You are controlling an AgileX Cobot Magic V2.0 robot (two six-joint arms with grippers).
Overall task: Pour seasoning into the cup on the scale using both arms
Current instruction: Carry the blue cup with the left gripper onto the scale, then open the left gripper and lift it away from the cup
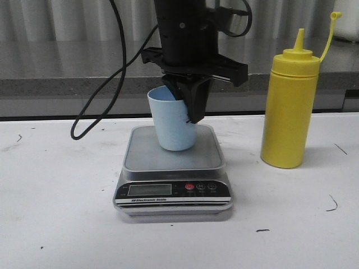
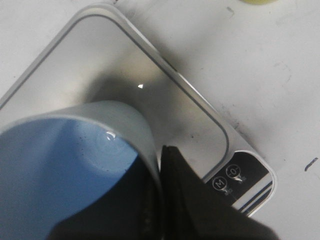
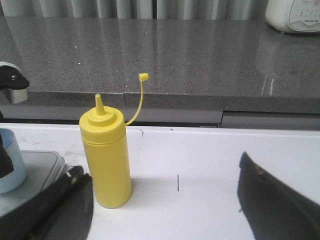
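Observation:
The pale blue cup's base (image 1: 175, 145) is resting on the scale platform (image 1: 203, 150), so the cup would stay standing and my left gripper needs to open its fingers.
The pale blue cup (image 1: 173, 124) stands on the platform of the silver-grey scale (image 1: 173, 159), leaning slightly. My left gripper (image 1: 189, 107) comes down from above and is shut on the cup's rim, one finger inside and one outside; the left wrist view shows the cup (image 2: 65, 150), that gripper (image 2: 157, 200) and the scale (image 2: 165, 95). The yellow seasoning bottle (image 1: 289, 109) stands upright on the table right of the scale, its cap off on its strap. My right gripper (image 3: 165, 200) is open and empty, with the bottle (image 3: 106, 160) standing ahead near one finger.
A grey stone counter (image 1: 67, 67) runs along the back of the white table (image 1: 56, 224). A black cable (image 1: 106, 89) hangs behind the scale on the left. A white appliance (image 3: 295, 15) sits on the counter.

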